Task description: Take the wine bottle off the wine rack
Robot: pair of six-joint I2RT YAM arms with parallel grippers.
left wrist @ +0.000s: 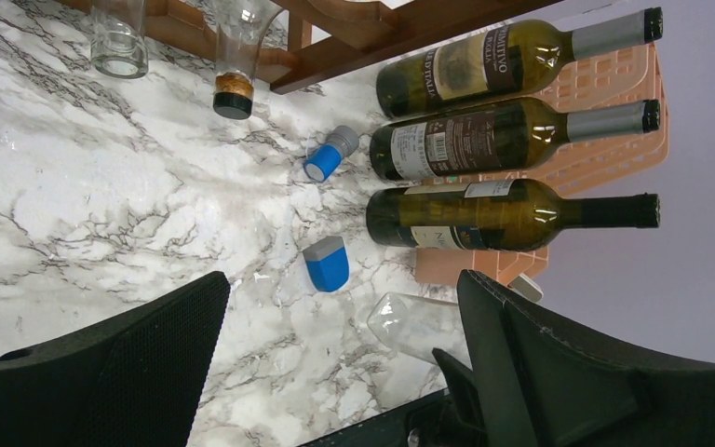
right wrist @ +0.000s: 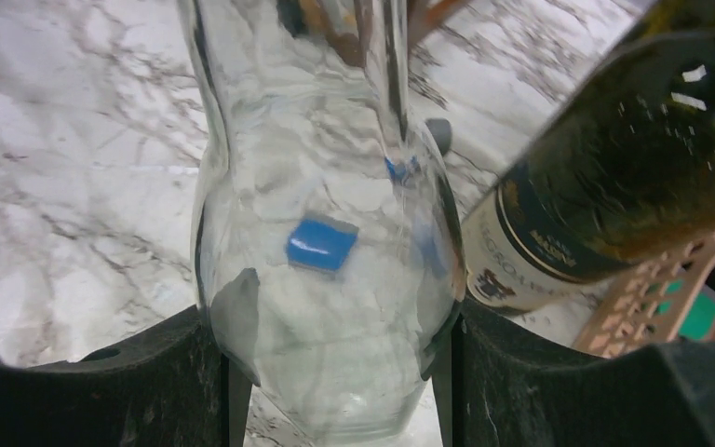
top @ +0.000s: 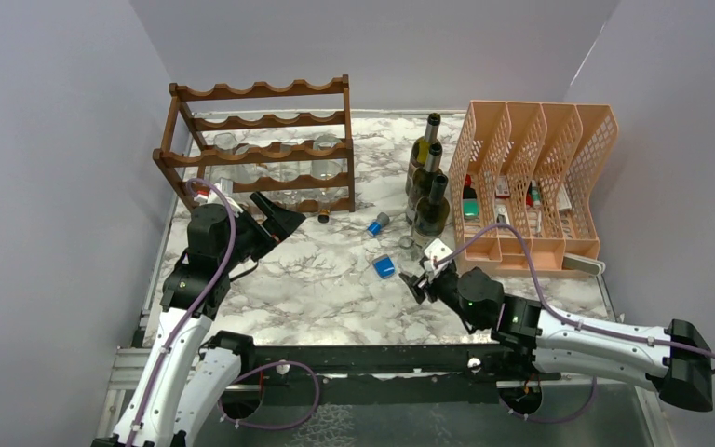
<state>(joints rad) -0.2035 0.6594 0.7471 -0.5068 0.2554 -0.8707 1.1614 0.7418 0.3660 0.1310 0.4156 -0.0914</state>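
Note:
I need to keep my right gripper closed on the clear glass bottle, because it leans in my fingers and would topple onto the marble table if I opened now. I should move my right gripper about 5 cm to the right and about 4 cm outward first, then let go of the bottle.
The dark wooden wine rack [top: 256,149] stands at the back left with several clear glass bottles [top: 326,172] lying on its lower tiers. Its corner also shows in the left wrist view [left wrist: 372,37]. My right gripper [top: 422,279] is shut on the wide base of a clear glass bottle [right wrist: 326,186], low over the marble table, away from the rack and beside the green bottles. That bottle also shows in the left wrist view [left wrist: 410,321]. My left gripper [top: 275,223] is open and empty just in front of the rack's lower right end.
Three green wine bottles [top: 428,209] stand in a row beside a peach lattice file organizer [top: 531,177] at the back right. Two small blue-and-grey objects, a cylinder and a flat block [top: 384,267] [top: 377,224], lie on the marble between rack and bottles. Grey walls close in the sides.

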